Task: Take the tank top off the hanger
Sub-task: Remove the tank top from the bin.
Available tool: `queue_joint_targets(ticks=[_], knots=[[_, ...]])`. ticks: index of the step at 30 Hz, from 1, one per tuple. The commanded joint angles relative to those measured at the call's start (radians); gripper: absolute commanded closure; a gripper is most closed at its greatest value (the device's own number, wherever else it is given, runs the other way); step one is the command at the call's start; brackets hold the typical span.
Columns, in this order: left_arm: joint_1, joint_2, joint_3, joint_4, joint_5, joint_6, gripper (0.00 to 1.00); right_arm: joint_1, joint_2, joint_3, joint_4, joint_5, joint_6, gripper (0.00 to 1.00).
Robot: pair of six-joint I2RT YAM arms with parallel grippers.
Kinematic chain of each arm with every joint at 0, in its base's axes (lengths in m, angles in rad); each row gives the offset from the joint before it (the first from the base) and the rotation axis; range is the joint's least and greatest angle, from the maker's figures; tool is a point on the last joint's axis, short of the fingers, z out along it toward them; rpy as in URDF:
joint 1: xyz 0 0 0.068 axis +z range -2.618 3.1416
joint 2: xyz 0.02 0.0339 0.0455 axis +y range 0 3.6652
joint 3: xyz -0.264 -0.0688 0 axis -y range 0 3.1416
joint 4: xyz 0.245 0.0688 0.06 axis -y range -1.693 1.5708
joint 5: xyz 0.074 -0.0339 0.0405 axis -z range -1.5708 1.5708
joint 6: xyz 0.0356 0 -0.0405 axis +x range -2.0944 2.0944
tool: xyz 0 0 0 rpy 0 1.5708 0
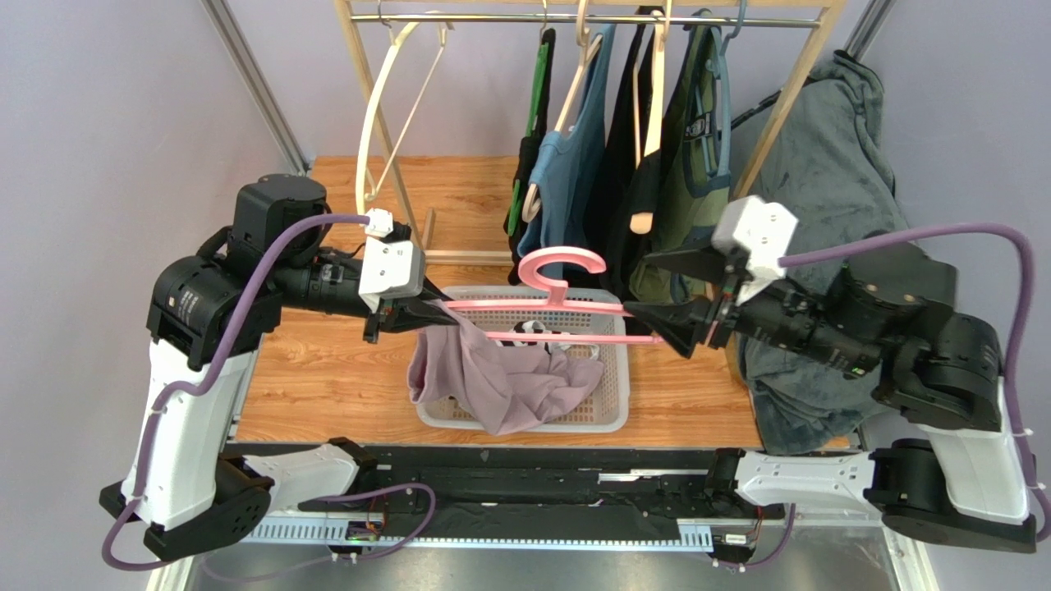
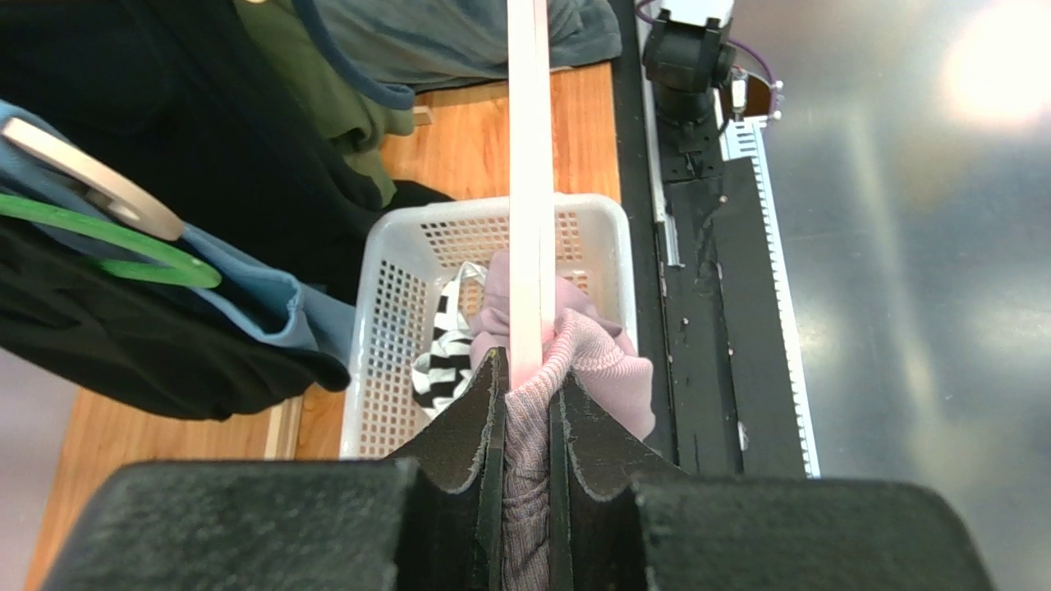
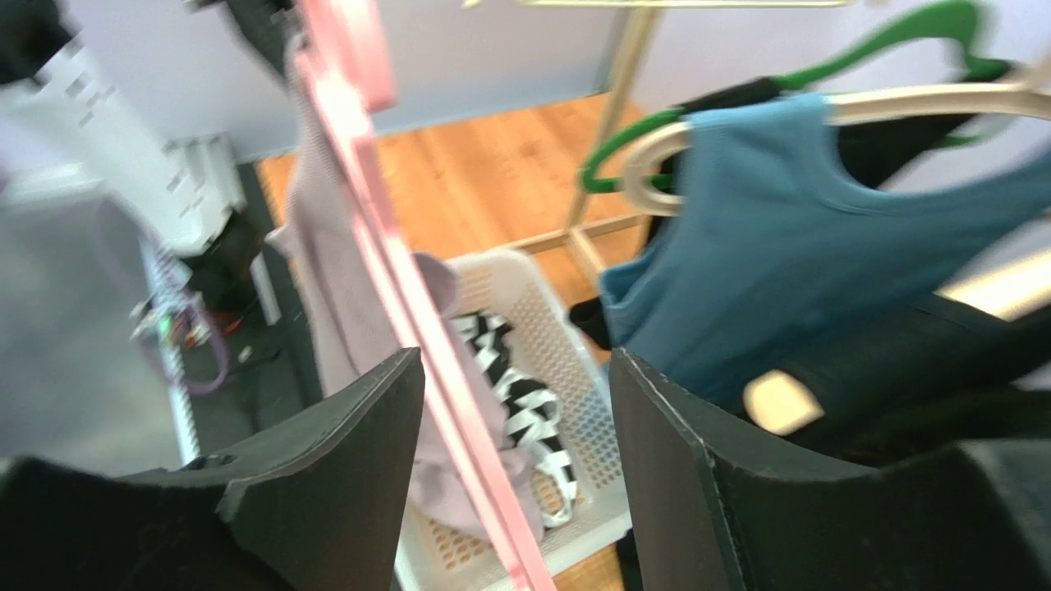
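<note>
Next, my right gripper grabs the pink hanger's bare end [image 3: 503, 517], opposite the draped tank top, leaving the tank top's end free for removing it.
A pink hanger [image 1: 555, 277] is held level above the white basket [image 1: 617, 400]. A mauve tank top [image 1: 494, 376] hangs from its left end and sags into the basket. My left gripper [image 1: 417, 314] is shut on bunched tank top fabric [image 2: 592, 357] at the end of the hanger [image 2: 531, 185]. My right gripper [image 1: 676, 308] is open. The hanger's bars [image 3: 407, 308] pass between its jaws, close to the left finger, and I cannot tell if they touch. The tank top [image 3: 327, 271] drapes beyond it.
A black-and-white striped garment [image 3: 531, 406] lies in the basket [image 2: 395, 320]. A wooden clothes rack [image 1: 592, 17] behind it holds empty cream hangers [image 1: 383, 111], a blue top [image 1: 574, 185] and dark garments. A grey blanket lies draped at the right.
</note>
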Motion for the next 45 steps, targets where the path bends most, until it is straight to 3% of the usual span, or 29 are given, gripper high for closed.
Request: queue_joint_targets(ticks=[1, 13, 18, 21, 22, 25, 27, 28, 31, 37, 45], knots=[[-0.007, -0.008, 0.009, -0.049, 0.069, 0.074, 1.00, -0.003, 0.019, 0.038, -0.088, -0.233, -0.054, 0.38], [-0.008, -0.031, 0.037, -0.040, 0.090, 0.051, 1.00, -0.003, 0.013, -0.077, -0.079, -0.281, -0.036, 0.44], [-0.011, 0.007, 0.094, -0.141, 0.126, 0.068, 1.00, -0.002, 0.016, -0.085, -0.068, -0.281, -0.028, 0.50], [-0.013, -0.008, 0.074, -0.130, 0.121, 0.077, 1.00, -0.002, 0.019, -0.073, -0.068, -0.273, -0.017, 0.63], [-0.013, -0.017, 0.051, -0.113, 0.118, 0.071, 1.00, 0.000, 0.021, -0.070, -0.071, -0.273, -0.014, 0.76], [-0.013, -0.051, 0.006, -0.038, 0.098, 0.039, 0.99, -0.002, 0.022, -0.062, -0.074, -0.257, -0.004, 1.00], [-0.013, -0.051, 0.005, -0.006, 0.074, 0.018, 0.87, -0.002, 0.013, -0.068, -0.062, -0.217, 0.004, 1.00], [-0.013, -0.051, 0.005, 0.009, 0.060, 0.004, 0.56, -0.002, 0.001, -0.076, -0.056, -0.201, 0.006, 1.00], [-0.011, -0.048, 0.017, 0.059, 0.000, -0.024, 0.07, -0.002, -0.024, -0.082, -0.036, -0.132, 0.000, 1.00], [-0.013, -0.039, 0.040, 0.169, -0.153, -0.079, 0.06, 0.000, -0.070, -0.080, -0.030, -0.016, -0.013, 1.00], [-0.011, -0.074, -0.044, 0.345, -0.471, -0.219, 0.05, -0.002, -0.148, -0.100, -0.094, 0.036, 0.023, 1.00]])
